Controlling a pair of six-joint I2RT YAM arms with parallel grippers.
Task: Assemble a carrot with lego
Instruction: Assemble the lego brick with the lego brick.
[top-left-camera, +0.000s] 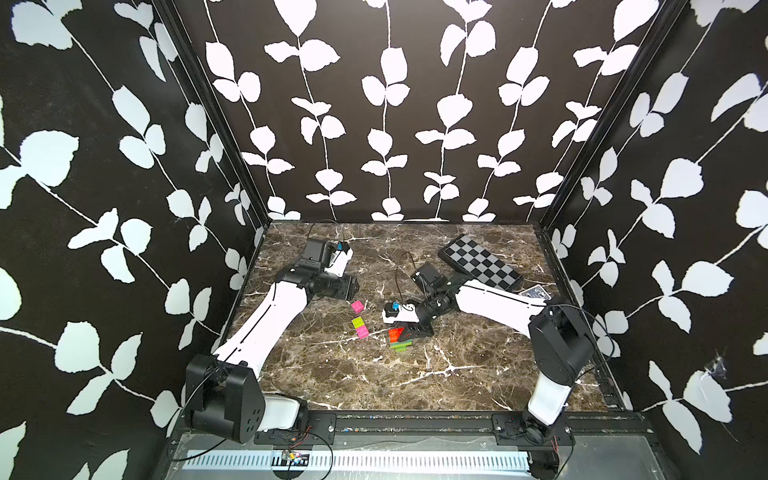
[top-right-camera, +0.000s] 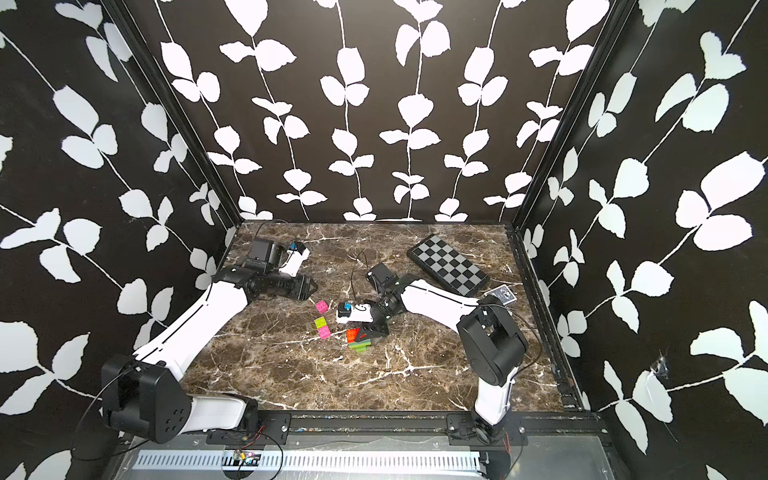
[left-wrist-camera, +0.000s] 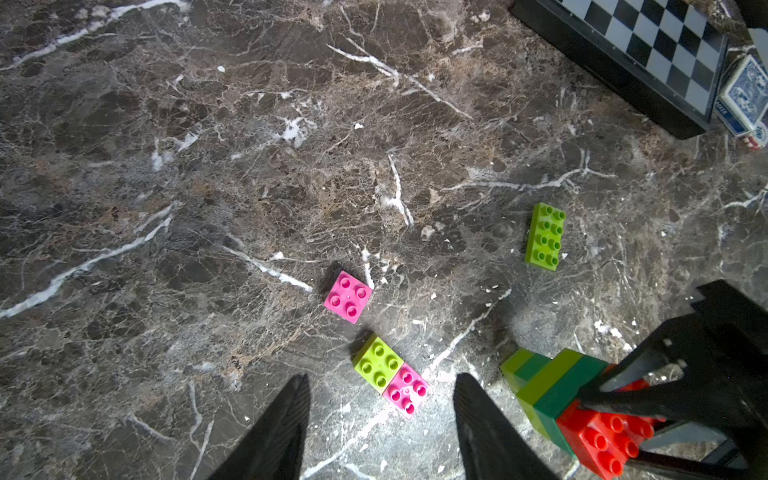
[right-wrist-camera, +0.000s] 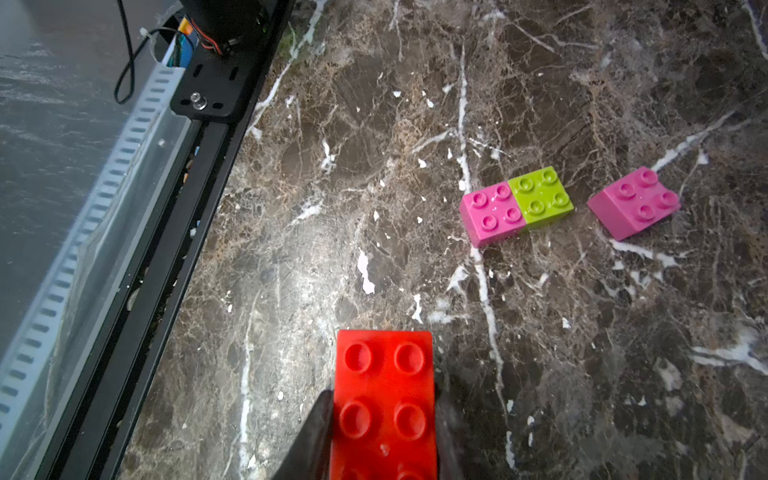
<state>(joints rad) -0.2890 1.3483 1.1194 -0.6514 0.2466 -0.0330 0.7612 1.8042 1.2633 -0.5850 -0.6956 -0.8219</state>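
Observation:
I will keep holding the carrot (top-left-camera: 400, 340) with my right gripper and should move it about 7 cm outward before letting go. It tilts over its narrow lime tip, so it would tip over if I opened now.
My right gripper (right-wrist-camera: 383, 395) is shut on the orange-red brick (right-wrist-camera: 384, 374) at the wide end of the carrot (top-left-camera: 400, 340), a tilted stack of lime and dark green layers (left-wrist-camera: 548, 386) with its narrow lime tip low by the marble. Left of it lie loose lego, a pink square brick (top-left-camera: 357, 306) (left-wrist-camera: 348, 296) and a joined lime-and-pink pair (top-left-camera: 360, 327) (right-wrist-camera: 515, 205), and behind it lies a long lime brick (left-wrist-camera: 545, 237). My left gripper (left-wrist-camera: 381, 376) hovers open above the pair, holding nothing. It sits at the left of the table in a top view (top-right-camera: 311, 286).
A black-and-grey checkered board (top-left-camera: 482, 262) lies at the back right, with a blue card box (top-left-camera: 534, 293) beside it. The right arm (top-left-camera: 494, 301) stretches across the middle. A black rail (right-wrist-camera: 166, 249) runs along the table's front edge.

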